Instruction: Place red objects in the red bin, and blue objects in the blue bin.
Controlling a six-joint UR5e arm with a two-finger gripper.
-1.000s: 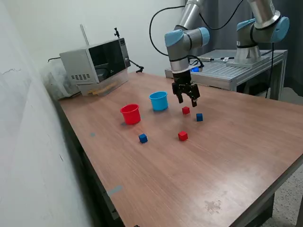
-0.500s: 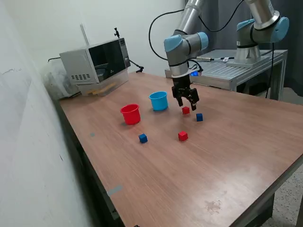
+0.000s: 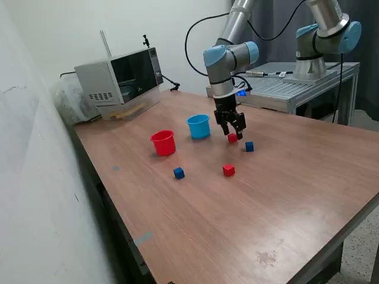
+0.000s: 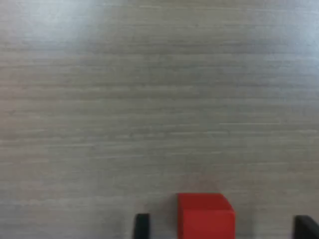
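My gripper grabs the opposite sides of the small red cube between its fingers next, to sort the cube into the red bin [image 3: 163, 142].
My gripper [image 3: 232, 134] hangs open over a red cube [image 3: 232, 138], its fingers reaching down on either side of it, just right of the light blue cup [image 3: 199, 126] in the exterior view. In the wrist view the red cube [image 4: 206, 216] sits on the table between my two dark fingertips [image 4: 142, 226], apart from both. A second red cube [image 3: 228, 170] lies nearer the front. One dark blue cube [image 3: 249, 146] lies to the right of my gripper, another blue cube [image 3: 179, 173] toward the left. The red cup [image 3: 163, 142] stands left of the blue cup.
A microwave-like grey box [image 3: 118, 76] stands at the back left of the wooden table [image 3: 260, 207]. A second arm's base [image 3: 323, 41] sits on a metal bench behind. A wall runs along the exterior view's left.
My gripper has come down and slightly left, from above the red cube to around it. The cubes and cups have not moved.
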